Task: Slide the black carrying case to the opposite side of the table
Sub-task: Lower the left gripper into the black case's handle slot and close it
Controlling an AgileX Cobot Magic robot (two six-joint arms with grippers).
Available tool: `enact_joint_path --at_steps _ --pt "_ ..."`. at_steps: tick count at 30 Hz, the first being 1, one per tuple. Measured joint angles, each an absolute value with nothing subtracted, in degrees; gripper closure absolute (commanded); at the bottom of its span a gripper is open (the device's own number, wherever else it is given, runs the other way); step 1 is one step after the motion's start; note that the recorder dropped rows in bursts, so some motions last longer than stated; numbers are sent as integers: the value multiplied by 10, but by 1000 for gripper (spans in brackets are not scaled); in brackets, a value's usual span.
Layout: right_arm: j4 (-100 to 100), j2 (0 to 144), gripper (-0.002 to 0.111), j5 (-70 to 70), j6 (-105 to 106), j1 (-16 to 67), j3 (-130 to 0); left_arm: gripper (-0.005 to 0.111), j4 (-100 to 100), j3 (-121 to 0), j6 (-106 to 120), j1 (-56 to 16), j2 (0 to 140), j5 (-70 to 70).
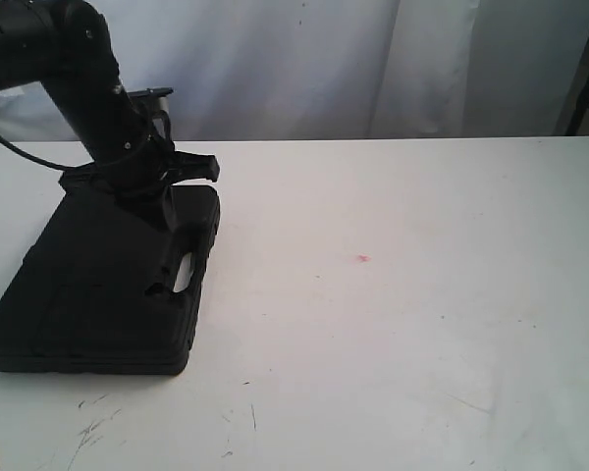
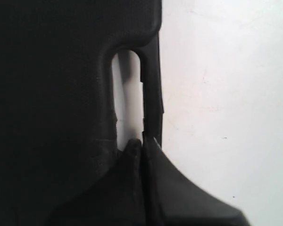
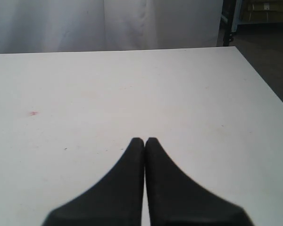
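I will next grab the black case (image 1: 79, 294) by its cut-out handle bar (image 1: 197, 270) with my left gripper. Then I can slide the case across the table.
The black case (image 1: 88, 294) lies at the left of the white table (image 1: 422, 294), its cut-out handle (image 1: 184, 272) facing the table's middle. My left gripper (image 1: 167, 211) is above that handle. In the left wrist view the gripper (image 2: 142, 143) is shut on nothing, its fingertips meeting by the lower end of the handle slot. My right gripper (image 3: 145, 140) is shut with nothing in it, above bare table (image 3: 132, 94). It does not appear in the exterior view.
A tiny pink spot (image 1: 362, 258) marks the table right of the case, and it also shows in the right wrist view as the same pink spot (image 3: 33, 113). Dark scuff marks (image 1: 93, 427) lie near the front edge. A pale curtain (image 1: 373, 59) hangs behind. A table edge (image 3: 264, 89) borders dark floor.
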State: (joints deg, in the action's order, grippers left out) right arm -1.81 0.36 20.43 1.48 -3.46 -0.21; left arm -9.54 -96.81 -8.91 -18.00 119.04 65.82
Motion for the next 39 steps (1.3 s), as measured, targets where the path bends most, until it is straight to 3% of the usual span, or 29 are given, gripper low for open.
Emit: enact_joint_path --at_steps 15,21,24,26,39 --pt "-18 4 108 204 15 -35 -2 107 -43 -1054 -173 -233 1284 692" --pt "-18 4 108 204 15 -35 -2 90 0 -1074 -212 -239 1302 697" --pt "-18 4 108 204 15 -35 -2 70 -3 -1075 -217 -239 1303 698" --pt "-18 4 108 204 15 -35 -2 65 -20 -1075 -217 -239 1303 700" --pt "-18 4 108 204 15 -35 -2 66 -25 -1077 -217 -239 1334 698"
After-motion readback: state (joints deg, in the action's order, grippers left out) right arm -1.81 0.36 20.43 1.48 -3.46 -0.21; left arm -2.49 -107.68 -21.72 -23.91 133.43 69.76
